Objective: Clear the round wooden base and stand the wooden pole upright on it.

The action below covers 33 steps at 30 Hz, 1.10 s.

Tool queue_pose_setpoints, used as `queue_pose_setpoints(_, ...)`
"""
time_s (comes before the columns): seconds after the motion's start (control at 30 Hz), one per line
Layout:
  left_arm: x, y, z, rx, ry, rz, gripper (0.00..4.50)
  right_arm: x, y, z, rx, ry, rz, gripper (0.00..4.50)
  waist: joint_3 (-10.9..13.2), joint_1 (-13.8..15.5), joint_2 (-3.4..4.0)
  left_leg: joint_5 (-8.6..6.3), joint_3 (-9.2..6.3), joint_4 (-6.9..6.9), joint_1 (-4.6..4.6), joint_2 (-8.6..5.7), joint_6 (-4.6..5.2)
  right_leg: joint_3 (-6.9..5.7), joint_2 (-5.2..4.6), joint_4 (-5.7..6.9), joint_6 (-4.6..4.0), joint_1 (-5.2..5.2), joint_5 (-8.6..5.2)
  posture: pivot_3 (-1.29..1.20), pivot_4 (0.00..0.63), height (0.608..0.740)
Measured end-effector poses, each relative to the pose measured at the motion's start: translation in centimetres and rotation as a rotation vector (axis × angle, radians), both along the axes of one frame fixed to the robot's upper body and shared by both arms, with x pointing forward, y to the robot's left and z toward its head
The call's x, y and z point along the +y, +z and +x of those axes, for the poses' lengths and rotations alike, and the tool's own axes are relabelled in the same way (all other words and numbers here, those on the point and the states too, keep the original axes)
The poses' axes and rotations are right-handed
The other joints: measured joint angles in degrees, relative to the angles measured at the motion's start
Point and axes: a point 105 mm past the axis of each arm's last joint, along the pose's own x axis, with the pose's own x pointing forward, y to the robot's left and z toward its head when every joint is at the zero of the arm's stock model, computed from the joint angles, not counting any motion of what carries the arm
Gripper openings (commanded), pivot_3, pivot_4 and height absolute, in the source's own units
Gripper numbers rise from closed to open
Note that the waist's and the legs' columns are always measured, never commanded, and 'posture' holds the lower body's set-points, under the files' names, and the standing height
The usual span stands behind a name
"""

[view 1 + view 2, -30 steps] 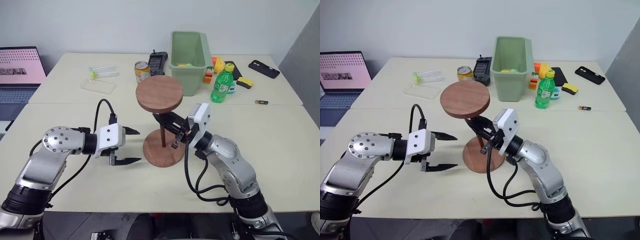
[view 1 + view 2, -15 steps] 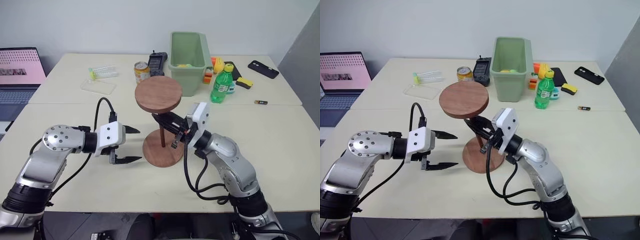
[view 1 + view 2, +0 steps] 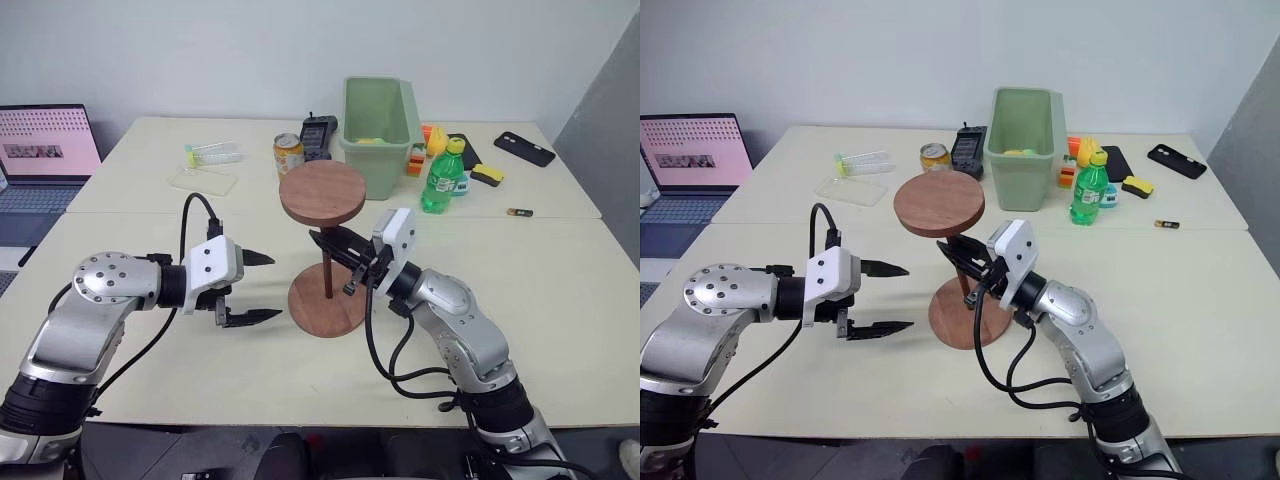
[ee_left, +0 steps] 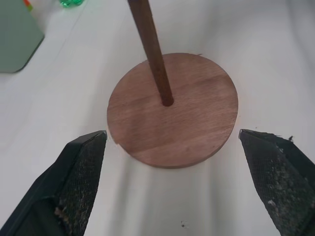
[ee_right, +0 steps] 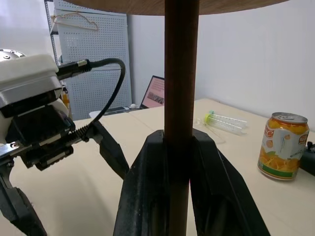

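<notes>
The wooden pole is ready for my right gripper to release now: the lower end of the pole (image 3: 328,290) meets the round base's middle, so the pole would stand.
The round wooden base (image 3: 330,312) lies flat on the table with nothing on it but the wooden pole (image 3: 327,272). The pole stands close to upright, its lower end at the base's centre hole (image 4: 168,103) and its fixed disc (image 3: 322,193) on top. My right gripper (image 3: 325,246) is shut on the pole's shaft below that disc, with a black finger (image 5: 151,187) on each side of the pole (image 5: 181,73). My left gripper (image 3: 275,286) hovers open just left of the base, its fingertips (image 4: 78,177) spread narrower than the base (image 4: 197,128) and apart from it.
Behind the base stand a green bin (image 3: 378,120), a soda can (image 3: 288,155), a black handset (image 3: 318,133) and a green bottle (image 3: 437,180). A clear tray (image 3: 202,180) and a tube (image 3: 213,153) lie at the back left, near a laptop (image 3: 45,145). A phone (image 3: 524,148) lies far right.
The whole picture has shifted with the camera. The pole, the base and both grippers keep their places relative to one another.
</notes>
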Motion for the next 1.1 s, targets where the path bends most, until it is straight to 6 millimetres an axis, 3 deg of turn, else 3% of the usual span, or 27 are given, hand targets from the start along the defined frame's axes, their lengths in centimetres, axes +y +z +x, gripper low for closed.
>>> queue_pose_setpoints(0.13,-0.1,0.0,-0.1,0.004,0.001,0.001,4.5,0.1,0.1,0.0,-0.003,0.004,-0.001,0.22,-0.01,0.0,-0.01,0.0,0.0,-0.06,-0.01,0.03,0.0,0.01,0.0,0.0,0.0,-0.06,0.0,0.0,0.15,0.74)
queue_pose_setpoints(0.17,-0.2,0.1,-0.1,0.004,-0.001,0.001,4.5,0.1,0.2,0.0,-0.004,0.005,-0.002,0.92,-0.01,0.0,-0.01,0.0,0.0,-0.06,-0.02,0.03,0.0,0.01,0.0,0.0,0.0,-0.07,0.0,0.0,0.15,0.74)
queue_pose_setpoints(0.23,-0.3,0.2,-0.2,-0.003,-0.007,0.003,4.5,0.2,-0.3,0.2,0.016,0.003,-0.028,1.21,-0.01,0.01,-0.02,0.0,-0.01,-0.07,-0.03,0.04,-0.01,0.01,0.0,-0.02,0.0,-0.07,0.0,0.0,0.15,0.74)
queue_pose_setpoints(0.27,-0.4,0.3,-0.1,-0.008,-0.009,0.003,4.5,0.0,-3.0,0.6,0.116,-0.01,-0.087,1.53,0.11,0.13,-0.04,0.01,-0.02,-0.07,-0.16,0.03,-0.01,-0.01,0.0,-0.01,0.0,-0.19,0.0,0.0,0.15,0.74)
queue_pose_setpoints(0.3,-0.4,0.3,-0.1,-0.006,-0.008,0.003,4.5,0.0,-4.3,0.6,0.165,-0.01,-0.115,1.65,0.23,0.19,0.03,0.01,0.02,-0.06,-0.26,0.01,-0.01,0.02,-0.01,0.0,0.0,-0.31,0.0,0.0,0.15,0.74)
queue_pose_setpoints(0.37,-0.4,0.3,-0.1,-0.004,-0.006,0.002,4.5,-0.1,-5.1,0.6,0.192,-0.013,-0.138,2.12,0.27,0.17,0.05,0.01,0.07,-0.07,-0.36,0.01,-0.01,0.08,-0.02,0.0,0.0,-0.44,0.0,0.0,0.15,0.74)
queue_pose_setpoints(0.5,-0.4,0.3,-0.1,0.003,-0.007,0.001,4.5,0.0,-3.9,-0.1,0.145,0.017,-0.139,3.08,0.27,0.15,0.05,0.0,0.05,-0.18,-0.46,0.08,-0.01,0.06,-0.09,-0.07,0.0,-0.57,0.0,0.0,0.15,0.74)
queue_pose_setpoints(0.67,-0.5,0.4,-0.2,0.009,-0.015,-0.012,4.5,-0.3,-3.9,-0.8,0.149,0.057,-0.176,4.24,0.27,0.17,0.04,0.01,0.06,-0.18,-0.47,0.06,-0.01,0.05,-0.1,-0.07,0.0,-0.57,-0.01,0.0,0.15,0.74)
queue_pose_setpoints(0.9,-0.4,0.3,-0.1,0.019,0.004,-0.02,4.5,-1.7,-4.2,-1.1,0.14,0.064,-0.269,4.24,0.29,0.28,0.04,0.01,0.06,-0.18,-0.48,0.02,-0.01,0.04,-0.1,-0.09,0.0,-0.57,-0.01,0.0,0.15,0.74)
queue_pose_setpoints(1.03,0.1,0.1,0.1,0.043,0.05,-0.006,4.5,-5.1,-3.8,-1.3,0.133,0.049,-0.354,4.24,0.37,0.61,-0.01,0.0,0.05,-0.17,-0.52,0.0,-0.01,0.02,-0.1,-0.14,0.0,-0.56,-0.01,0.0,0.15,0.74)
queue_pose_setpoints(1.1,1.0,0.0,0.1,0.047,0.079,0.027,4.5,-7.7,-3.2,-2.1,0.127,0.064,-0.398,4.24,0.43,0.74,0.02,0.0,0.04,-0.19,-0.56,0.01,0.0,0.01,-0.1,-0.24,0.0,-0.55,-0.01,0.0,0.15,0.74)
